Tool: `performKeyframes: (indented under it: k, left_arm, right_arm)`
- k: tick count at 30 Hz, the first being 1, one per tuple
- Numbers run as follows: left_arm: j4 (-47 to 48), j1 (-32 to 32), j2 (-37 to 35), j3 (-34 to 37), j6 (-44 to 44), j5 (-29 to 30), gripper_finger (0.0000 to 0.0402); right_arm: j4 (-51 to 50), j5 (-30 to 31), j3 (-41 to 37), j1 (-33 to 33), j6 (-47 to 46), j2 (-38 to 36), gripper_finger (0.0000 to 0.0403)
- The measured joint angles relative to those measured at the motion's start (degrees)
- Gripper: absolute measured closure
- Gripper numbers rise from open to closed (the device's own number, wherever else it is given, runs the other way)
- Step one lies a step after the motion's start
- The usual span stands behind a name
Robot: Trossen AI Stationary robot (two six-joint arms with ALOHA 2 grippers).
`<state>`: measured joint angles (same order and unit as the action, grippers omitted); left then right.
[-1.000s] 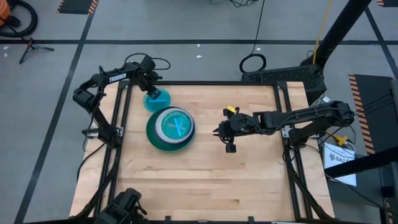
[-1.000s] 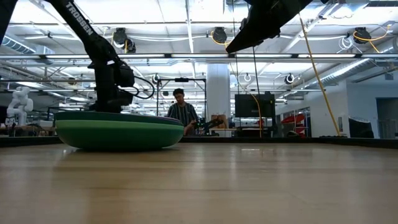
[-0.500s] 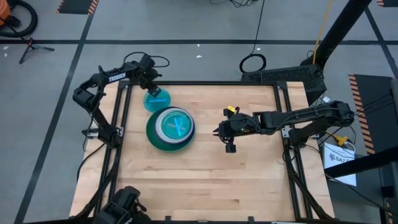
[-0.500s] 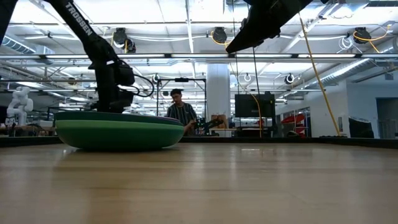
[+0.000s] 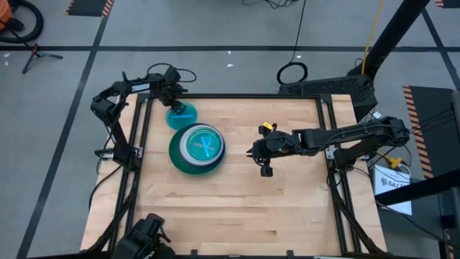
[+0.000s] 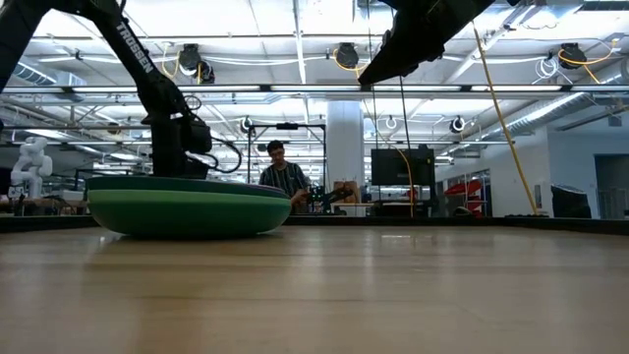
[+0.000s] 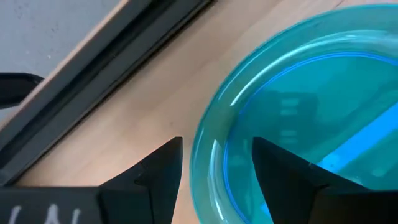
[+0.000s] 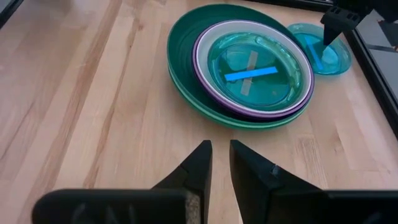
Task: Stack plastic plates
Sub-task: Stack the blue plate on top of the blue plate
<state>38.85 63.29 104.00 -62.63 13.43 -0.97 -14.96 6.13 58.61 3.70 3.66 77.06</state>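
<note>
The left gripper's fingers are low over the wood, on both sides of the small blue plate's rim and at its depth, so the left gripper should close on the small blue plate.
A stack of plates stands on the table left of centre: large green plates at the bottom, then purple and white rims, with a translucent blue plate on top. A second small translucent blue plate lies flat on the wood just beyond the stack, toward the far left corner. My left gripper is open above its far-left rim. In the left wrist view one finger stands over the plate's inside and the other outside over the wood. My right gripper is part open and empty, above the table's middle.
The black table frame runs close behind my left gripper and also shows in the left wrist view. Bare wood lies on the near side and to the right of the stack. A person stands in the room beyond the table.
My left arm has changed its pose, and its gripper has tipped a little while staying over the small blue plate's far-left rim. The plates lie where they were.
</note>
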Motion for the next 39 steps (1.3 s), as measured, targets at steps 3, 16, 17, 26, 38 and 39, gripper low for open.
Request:
performKeyframes:
  k: [3, 16, 17, 26, 38, 39]
  left_arm:
    - [-0.02, 0.02, 0.55, 0.0, 0.0, -0.02, 0.0202]
    - [-0.04, 0.04, 0.58, -0.02, 0.45, 0.0, 0.0265]
    - [-0.04, 0.05, 0.58, -0.02, 0.44, 0.03, 0.0274]
    - [-0.17, 0.02, 0.6, -0.02, 0.46, 0.02, 0.0322]
    - [-1.7, 0.02, 0.56, -0.04, 0.41, 0.02, 0.0387]
    - [-1.7, 0.02, 0.55, -0.04, 0.39, 0.02, 0.0391]
  right_arm:
    - [-0.02, 0.0, 0.0, 0.0, 0.0, 0.0, 0.0353]
    - [-0.22, 0.0, 0.0, 0.02, -0.02, 0.36, 0.0353]
    - [-0.2, 0.0, -0.02, 0.02, -0.02, 0.62, 0.0353]
    - [-0.22, 0.0, -0.07, 0.02, -0.02, 0.98, 0.0353]
    - [-0.21, 0.0, -0.07, 0.02, -0.02, 0.98, 0.0353]
    - [-0.2, 0.0, -0.07, 0.02, -0.02, 0.98, 0.0353]
